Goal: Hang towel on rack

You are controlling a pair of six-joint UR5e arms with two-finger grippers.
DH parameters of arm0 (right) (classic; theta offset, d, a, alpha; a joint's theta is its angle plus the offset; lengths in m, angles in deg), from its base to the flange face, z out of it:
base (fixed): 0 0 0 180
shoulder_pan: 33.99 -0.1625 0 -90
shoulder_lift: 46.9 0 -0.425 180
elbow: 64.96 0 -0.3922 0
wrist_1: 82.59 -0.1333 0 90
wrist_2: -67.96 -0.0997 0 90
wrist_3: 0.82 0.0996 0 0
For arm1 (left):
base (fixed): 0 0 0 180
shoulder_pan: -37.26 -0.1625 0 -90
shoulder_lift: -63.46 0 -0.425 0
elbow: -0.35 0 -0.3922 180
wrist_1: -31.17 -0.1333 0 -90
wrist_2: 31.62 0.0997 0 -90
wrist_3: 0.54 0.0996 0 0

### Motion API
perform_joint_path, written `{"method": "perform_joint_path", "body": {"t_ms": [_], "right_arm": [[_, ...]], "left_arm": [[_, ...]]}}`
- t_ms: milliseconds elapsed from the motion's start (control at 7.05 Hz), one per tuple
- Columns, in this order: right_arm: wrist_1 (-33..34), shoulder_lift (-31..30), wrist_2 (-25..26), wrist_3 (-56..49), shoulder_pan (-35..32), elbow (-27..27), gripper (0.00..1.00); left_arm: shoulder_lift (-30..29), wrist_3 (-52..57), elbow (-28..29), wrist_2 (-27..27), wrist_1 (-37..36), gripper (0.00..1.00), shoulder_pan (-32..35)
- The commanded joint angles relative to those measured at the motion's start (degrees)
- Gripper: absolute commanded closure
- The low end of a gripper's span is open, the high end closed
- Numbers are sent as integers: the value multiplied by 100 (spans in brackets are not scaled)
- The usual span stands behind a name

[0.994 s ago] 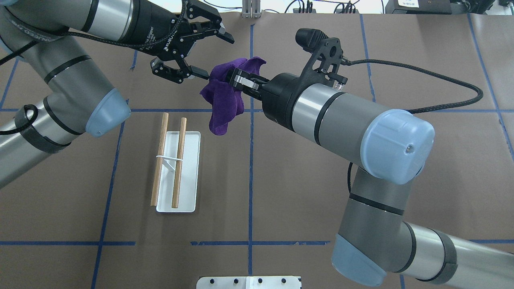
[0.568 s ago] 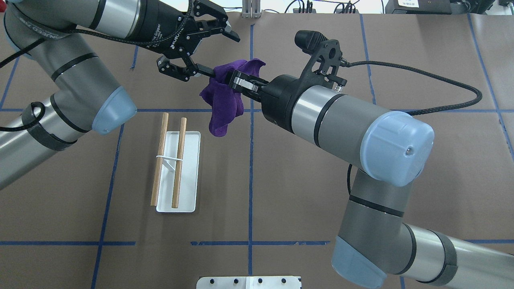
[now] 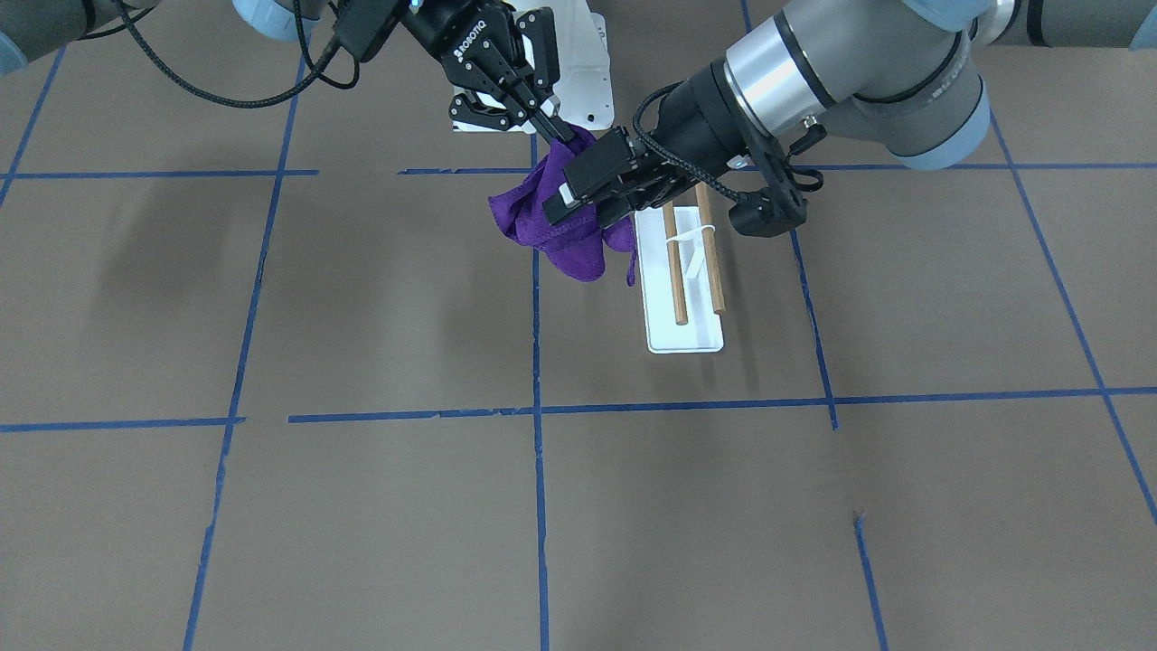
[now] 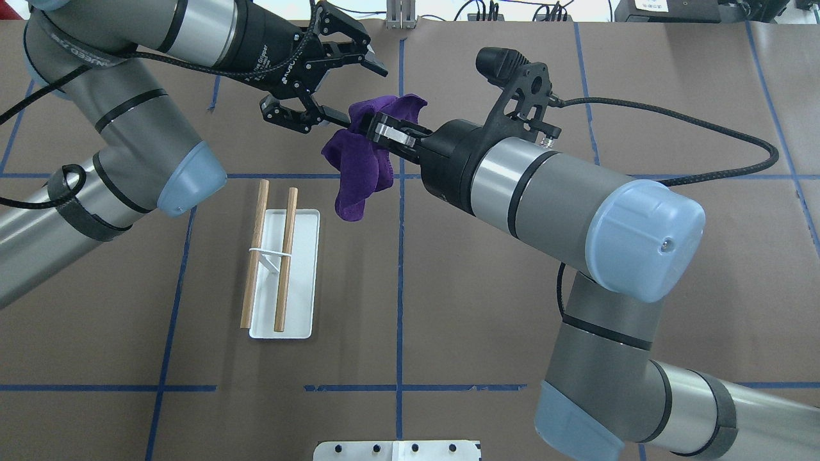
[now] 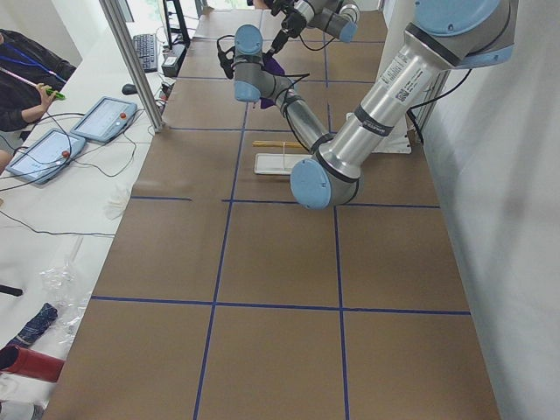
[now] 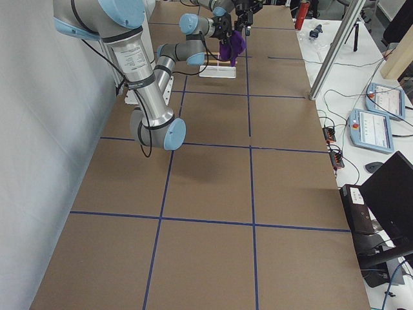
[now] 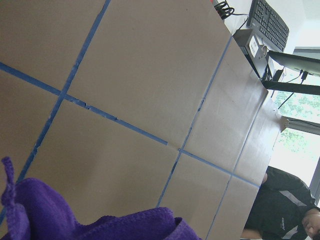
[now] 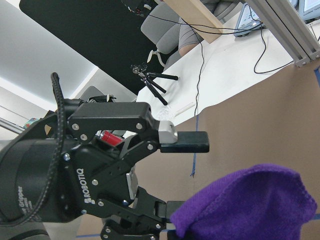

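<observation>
I should hang the purple towel [image 3: 542, 231] over the rack's brown rods, so my left gripper needs to grab it by its upper edge [image 3: 583, 141] next.
The purple towel [image 4: 359, 166] hangs in the air beyond the rack's far end, bunched up. My right gripper [image 4: 381, 128] is shut on its upper part; in the front view it [image 3: 556, 131] pinches the towel [image 3: 542, 231] from above. My left gripper [image 4: 359, 93] is open, its lower finger against the towel's left edge; the right wrist view shows it open [image 8: 180, 175] beside the towel [image 8: 250, 205]. The rack [image 4: 304, 256] stands on the table with a white base and two brown rods [image 4: 284, 256], both bare. The left wrist view shows only the towel's edge [image 7: 60, 215].
The white bolted pedestal [image 4: 397, 448] sits at the near table edge, also in the front view [image 3: 583, 72]. Blue tape lines cross the brown table. An aluminium post [image 5: 131, 61] and operators' tablets [image 5: 105, 118] stand beyond the far edge.
My left gripper has moved right, still open, and its lower finger now touches the towel. My right arm has shifted slightly, still holding the towel.
</observation>
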Motion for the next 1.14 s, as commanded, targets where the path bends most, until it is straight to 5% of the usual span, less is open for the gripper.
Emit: {"method": "perform_joint_path", "body": {"t_ms": [0,426,994], "right_arm": [[1,-3,-9,-78,1,-4,100],[1,-3,-9,-123,1,-13,100],[1,-3,-18,-123,1,-22,100]], "left_arm": [[21,27,-19,-35,0,15,-5],[21,10,-72,-44,-9,19,-5],[30,1,-99,-272,-61,99,-5]]}}
